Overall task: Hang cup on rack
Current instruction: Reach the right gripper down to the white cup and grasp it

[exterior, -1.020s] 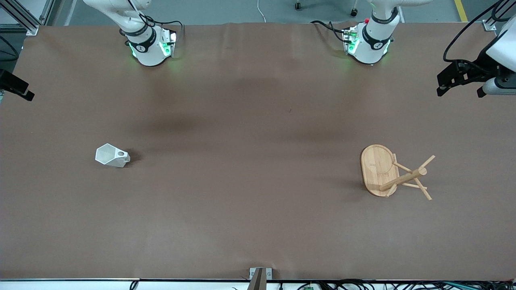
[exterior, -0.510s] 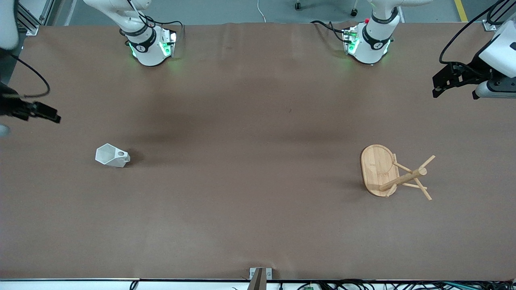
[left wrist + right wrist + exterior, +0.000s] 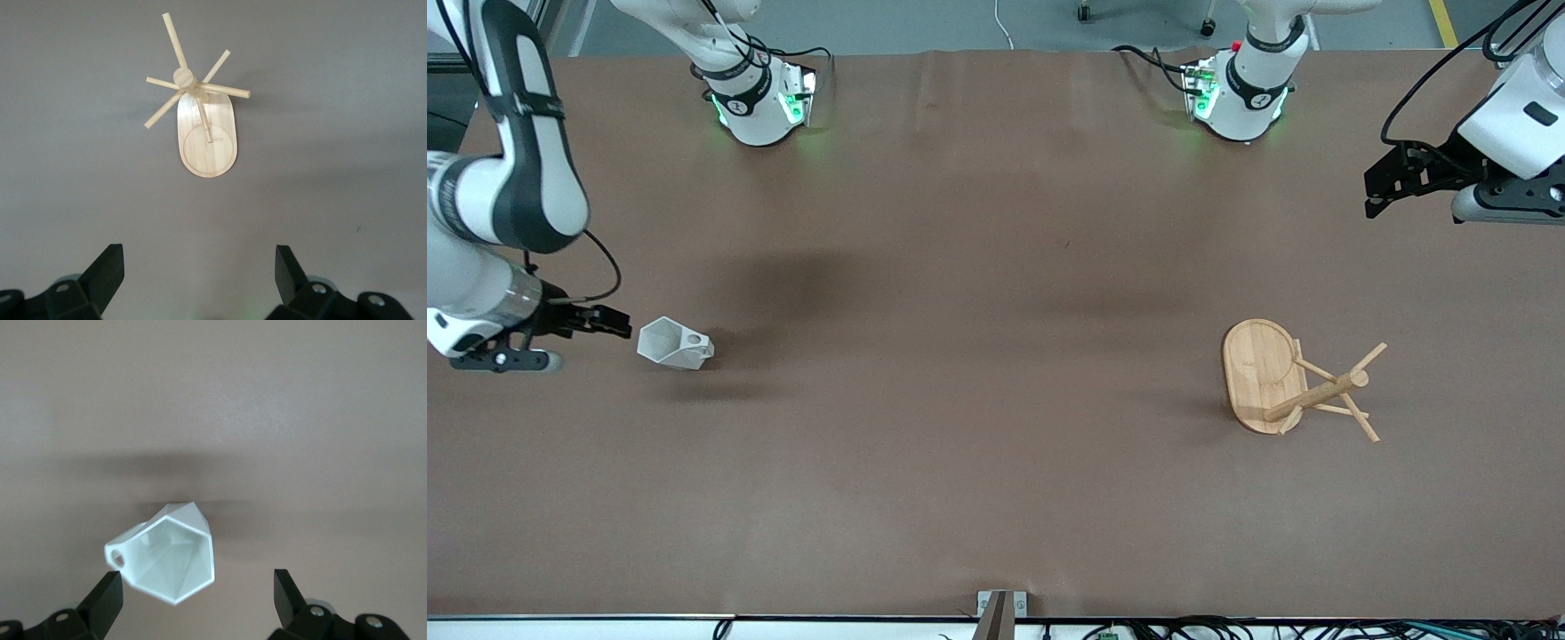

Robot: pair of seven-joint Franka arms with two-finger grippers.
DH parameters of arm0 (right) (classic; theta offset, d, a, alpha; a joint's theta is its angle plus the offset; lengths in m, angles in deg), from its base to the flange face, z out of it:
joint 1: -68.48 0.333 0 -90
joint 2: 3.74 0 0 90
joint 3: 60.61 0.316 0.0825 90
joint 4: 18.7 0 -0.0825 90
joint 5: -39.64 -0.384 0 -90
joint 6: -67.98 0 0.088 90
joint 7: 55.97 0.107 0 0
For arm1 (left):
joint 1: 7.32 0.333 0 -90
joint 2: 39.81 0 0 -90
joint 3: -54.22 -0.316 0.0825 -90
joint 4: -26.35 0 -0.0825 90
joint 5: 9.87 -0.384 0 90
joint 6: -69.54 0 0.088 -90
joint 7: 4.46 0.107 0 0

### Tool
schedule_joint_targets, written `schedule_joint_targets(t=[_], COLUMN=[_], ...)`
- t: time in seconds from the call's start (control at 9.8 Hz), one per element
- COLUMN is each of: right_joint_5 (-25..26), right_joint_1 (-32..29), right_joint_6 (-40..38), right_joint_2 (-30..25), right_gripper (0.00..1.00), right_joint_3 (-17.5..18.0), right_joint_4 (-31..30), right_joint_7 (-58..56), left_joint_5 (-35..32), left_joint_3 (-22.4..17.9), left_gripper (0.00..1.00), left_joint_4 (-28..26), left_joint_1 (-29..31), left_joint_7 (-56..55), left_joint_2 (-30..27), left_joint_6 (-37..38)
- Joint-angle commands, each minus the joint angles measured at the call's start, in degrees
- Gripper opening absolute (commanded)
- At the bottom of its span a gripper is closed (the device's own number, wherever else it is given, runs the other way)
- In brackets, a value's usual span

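Observation:
My right gripper will pass the cup to my left gripper after picking it up, so it will grab the cup by its rim (image 3: 653, 340). The cup's other end (image 3: 698, 350) then stays free for the left gripper.
The white faceted cup (image 3: 674, 344) stands upright on the brown table at the right arm's end, its opening up and its pierced handle out to the side. That gripper is open and empty, low and close beside the cup's rim. In the right wrist view the cup (image 3: 175, 559) shows between the open fingertips (image 3: 110, 590). The bamboo rack (image 3: 1294, 382) with oval base, post and thin pegs is at the left arm's end. My left gripper (image 3: 1376, 188) is open and empty, in the air over the table's edge there; its wrist view shows the rack (image 3: 207, 130) apart from it.
Both arm bases (image 3: 758, 102) stand along the table's edge farthest from the front camera. A metal bracket (image 3: 1000, 609) sits at the edge nearest that camera. The brown table (image 3: 978, 373) is bare between cup and rack.
My right arm has swung in from the table's end and come down beside the cup. My left gripper has drifted slightly inward over the table. Cup and rack have not moved.

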Motion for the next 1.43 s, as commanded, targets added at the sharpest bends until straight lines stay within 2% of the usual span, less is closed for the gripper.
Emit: schedule_joint_targets(t=[0.0, 0.31, 0.51, 0.71, 1.02, 1.12, 1.33], right_joint_5=[0.20, 0.20, 0.11, 0.03, -0.06, -0.06, -0.06], right_joint_1=[-1.29, -2.44, -2.35, -2.09, -1.91, -1.91, -1.82], right_joint_6=[7.19, 15.61, 17.40, 18.10, 19.95, 19.95, 19.86], right_joint_2=[1.17, 3.20, 4.78, 6.27, 7.51, 7.60, 7.60], right_gripper=[1.00, 1.00, 0.99, 0.90, 0.58, 0.44, 0.09], right_joint_3=[0.35, 0.44, 0.44, 0.61, 0.62, 0.62, 0.70], right_joint_4=[-4.84, -9.05, -9.51, -9.16, -9.25, -9.33, -9.25], right_joint_7=[-4.60, -7.53, -7.44, -7.44, -7.35, -7.44, -6.92], left_joint_5=[0.10, 0.02, 0.02, 0.02, -0.68, -0.77, -0.69], left_joint_3=[-0.03, -0.03, -0.21, -0.56, -0.65, -0.65, -0.65], left_gripper=[1.00, 1.00, 1.00, 1.00, 1.00, 1.00, 1.00], left_joint_4=[-0.14, -0.22, -0.14, -0.14, 2.50, 2.50, 2.59], left_joint_1=[0.03, 0.47, 0.73, 0.82, 0.91, 1.17, 1.96], left_joint_7=[0.12, 0.38, 0.38, 0.38, 0.20, 0.29, 0.29], left_joint_2=[1.11, 1.28, 1.90, 1.81, 2.95, 2.95, 2.95], left_joint_6=[0.79, 0.70, 0.70, 0.70, 0.62, 0.62, 0.62])
